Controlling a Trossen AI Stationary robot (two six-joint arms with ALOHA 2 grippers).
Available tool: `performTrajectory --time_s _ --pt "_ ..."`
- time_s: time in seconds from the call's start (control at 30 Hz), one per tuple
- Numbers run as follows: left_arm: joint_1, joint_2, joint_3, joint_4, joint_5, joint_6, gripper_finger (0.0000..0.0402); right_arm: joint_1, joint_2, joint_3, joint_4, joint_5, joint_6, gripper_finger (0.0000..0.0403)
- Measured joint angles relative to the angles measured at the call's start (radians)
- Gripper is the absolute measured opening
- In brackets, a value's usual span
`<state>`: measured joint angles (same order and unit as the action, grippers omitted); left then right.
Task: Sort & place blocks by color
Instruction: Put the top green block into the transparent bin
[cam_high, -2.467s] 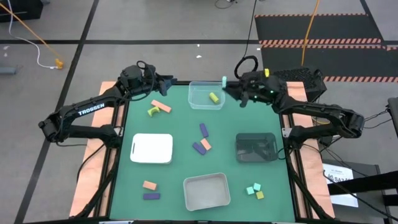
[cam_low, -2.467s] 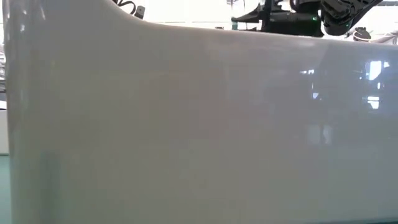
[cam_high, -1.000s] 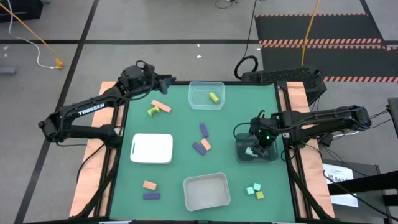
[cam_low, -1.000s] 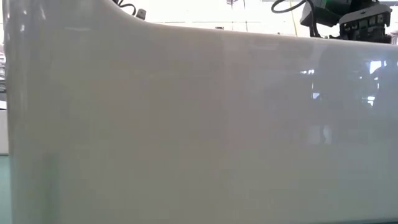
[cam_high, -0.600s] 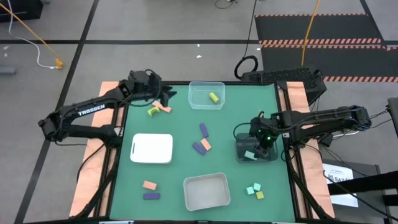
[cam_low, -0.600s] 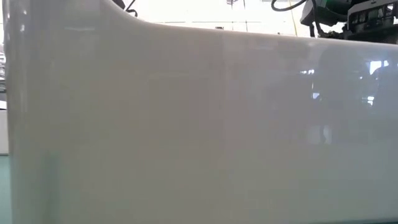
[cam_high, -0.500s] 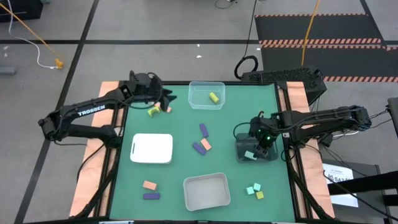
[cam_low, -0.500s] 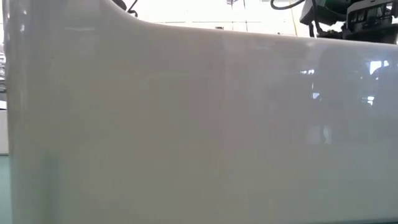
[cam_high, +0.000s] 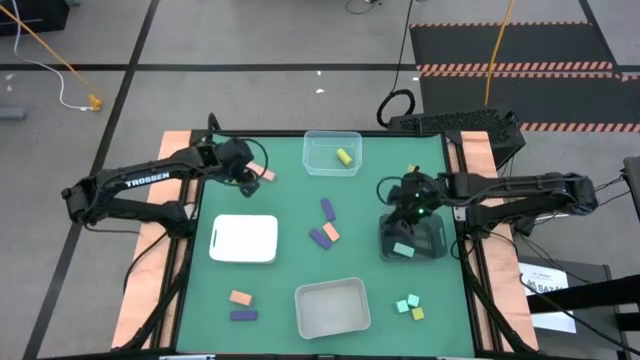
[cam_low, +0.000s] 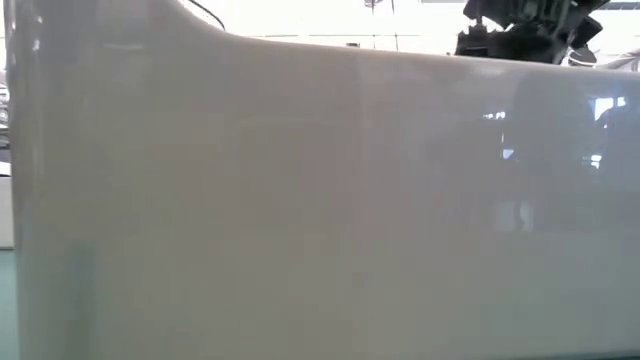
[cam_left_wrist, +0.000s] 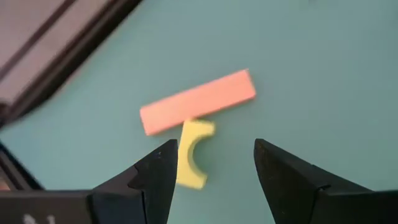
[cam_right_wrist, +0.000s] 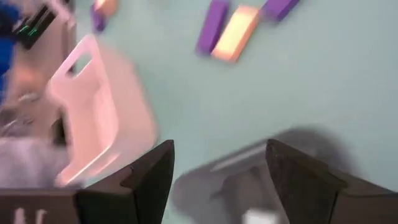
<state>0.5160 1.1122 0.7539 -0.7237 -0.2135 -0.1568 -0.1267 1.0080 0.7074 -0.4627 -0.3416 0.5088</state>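
Observation:
My left gripper grabs the arch block by one end leg (cam_left_wrist: 191, 177) next, to sort the yellow arch block (cam_left_wrist: 189, 155) into the clear container of yellow blocks.
My left gripper (cam_high: 249, 175) is open and hangs over a yellow arch block (cam_left_wrist: 189, 155) that lies against a salmon bar (cam_left_wrist: 199, 101) at the table's far left. The fingers stand above the arch block's two sides and touch nothing. My right gripper (cam_high: 406, 198) is open and empty above the far edge of the dark container (cam_high: 425, 240). A mint block (cam_high: 403, 249) lies inside that container. A yellow block (cam_high: 343, 156) lies in the clear container (cam_high: 331, 138) at the far edge.
Two purple bars (cam_high: 327, 208) (cam_high: 319, 238) and a salmon block (cam_high: 331, 232) lie mid-table. A white lid (cam_high: 244, 239), a white tray (cam_high: 331, 306), a salmon and a purple block (cam_high: 240, 297), and mint and yellow cubes (cam_high: 410, 304) lie nearer. The tray wall (cam_low: 320, 200) blocks the low view.
My left gripper has gone from the table's far left corner toward the yellow arch block and the salmon bar and now covers them from above. My right gripper has opened in the dark container and risen to above its far edge. The mint block it held now lies in the container.

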Motion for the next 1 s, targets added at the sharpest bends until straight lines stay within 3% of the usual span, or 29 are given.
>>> performTrajectory --time_s 0.17,0.7,1.0 --pt "0.036 0.0 -0.086 0.07 -0.002 -0.033 0.0214 -0.08 0.0 0.0 0.054 0.079 -0.037 0.0242" --pt "0.165 0.0 -0.34 0.398 0.03 -0.051 0.0214 -0.259 0.0 0.0 0.219 0.076 -0.08 0.0242" --pt "0.184 0.0 -0.418 0.429 0.031 -0.044 0.0213 -0.295 0.0 0.0 0.28 0.076 -0.08 0.0242"
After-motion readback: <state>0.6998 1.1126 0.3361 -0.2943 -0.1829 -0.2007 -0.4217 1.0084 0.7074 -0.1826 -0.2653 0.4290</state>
